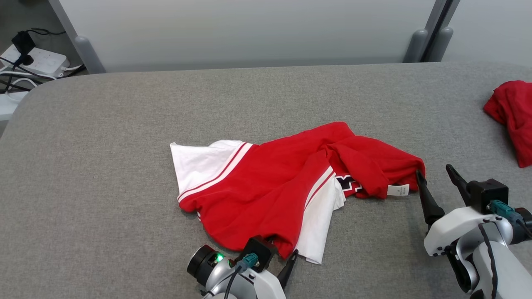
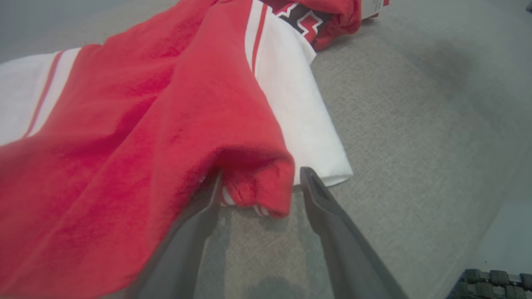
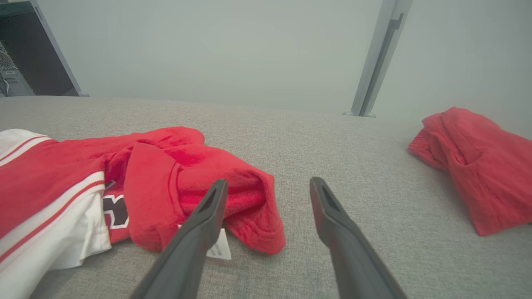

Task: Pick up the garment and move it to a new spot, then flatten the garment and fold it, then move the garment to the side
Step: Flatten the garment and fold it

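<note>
My left gripper is going to grab the garment's folded red shoulder (image 1: 283, 246) next, because the shoulder stands up off the table while the rest (image 1: 249, 199) lies slack.
The garment (image 1: 266, 182), a red top with white panels and a black-and-white print, lies crumpled in the middle of the grey table (image 1: 124, 104). My left gripper (image 1: 284, 249) is at its near edge. In the left wrist view the left gripper (image 2: 262, 178) is open, its jaws standing wide on either side of a red folded shoulder of the garment (image 2: 166, 104). My right gripper (image 1: 433, 170) is open just right of the garment's right end, beside its white label (image 1: 398, 190). In the right wrist view the right gripper (image 3: 269, 182) holds nothing, its left finger beside the garment (image 3: 166, 166).
A second red cloth (image 1: 513, 116) lies bunched at the table's right edge, and it appears again as the red cloth (image 3: 478, 166) in the right wrist view. A power strip with cables (image 1: 37, 58) sits off the table's far left corner. A pale wall backs the table.
</note>
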Controlling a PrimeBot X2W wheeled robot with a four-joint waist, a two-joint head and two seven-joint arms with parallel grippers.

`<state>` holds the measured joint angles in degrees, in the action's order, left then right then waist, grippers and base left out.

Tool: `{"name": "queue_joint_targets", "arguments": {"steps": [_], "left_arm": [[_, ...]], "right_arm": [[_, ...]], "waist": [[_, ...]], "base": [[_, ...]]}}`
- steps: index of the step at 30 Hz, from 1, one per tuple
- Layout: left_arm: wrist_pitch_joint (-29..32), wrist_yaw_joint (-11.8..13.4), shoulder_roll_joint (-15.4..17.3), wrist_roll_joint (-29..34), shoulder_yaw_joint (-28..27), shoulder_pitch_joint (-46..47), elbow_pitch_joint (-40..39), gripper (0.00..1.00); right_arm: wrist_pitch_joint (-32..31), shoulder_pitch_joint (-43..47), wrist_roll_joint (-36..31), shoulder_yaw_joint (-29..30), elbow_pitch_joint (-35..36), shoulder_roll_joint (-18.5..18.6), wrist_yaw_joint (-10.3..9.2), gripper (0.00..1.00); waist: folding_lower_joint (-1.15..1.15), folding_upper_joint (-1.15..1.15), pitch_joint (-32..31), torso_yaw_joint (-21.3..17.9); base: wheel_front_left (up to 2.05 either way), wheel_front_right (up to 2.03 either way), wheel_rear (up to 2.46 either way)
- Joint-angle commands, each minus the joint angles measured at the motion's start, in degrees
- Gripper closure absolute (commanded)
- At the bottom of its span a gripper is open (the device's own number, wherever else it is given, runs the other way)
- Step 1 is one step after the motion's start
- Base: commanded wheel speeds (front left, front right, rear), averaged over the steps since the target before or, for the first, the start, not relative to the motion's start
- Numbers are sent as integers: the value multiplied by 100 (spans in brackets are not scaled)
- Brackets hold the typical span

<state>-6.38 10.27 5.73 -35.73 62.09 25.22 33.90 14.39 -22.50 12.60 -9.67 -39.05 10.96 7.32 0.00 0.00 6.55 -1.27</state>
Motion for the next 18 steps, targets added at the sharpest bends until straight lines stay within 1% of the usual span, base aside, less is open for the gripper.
{"name": "queue_joint_targets", "arguments": {"steps": [1,5,7,9,12,18], "left_arm": [[-80,-7,-30,-12,-155,218,-50,100],[-402,-49,-88,-94,-275,248,201,100],[-560,-3,-73,-130,-410,285,206,100],[-681,90,27,-139,-577,314,109,100],[-787,293,313,-128,-878,297,-232,100],[-766,752,1221,-78,-1338,109,-1099,100]], "right_arm": [[61,73,11,-97,188,23,17,0],[61,190,73,-82,310,76,17,0],[61,256,91,-60,352,107,17,0],[61,331,102,-31,388,135,17,0],[61,478,90,29,425,150,17,0],[61,721,65,47,442,67,17,0]], "waist": [[0,0,-8,-6],[0,0,-64,-17],[0,0,-102,-4],[0,0,-150,25],[0,0,-246,77],[0,0,-392,157]], "base": [[0,0,0],[0,0,0],[0,0,0],[0,0,0],[0,0,0],[0,0,0]]}}
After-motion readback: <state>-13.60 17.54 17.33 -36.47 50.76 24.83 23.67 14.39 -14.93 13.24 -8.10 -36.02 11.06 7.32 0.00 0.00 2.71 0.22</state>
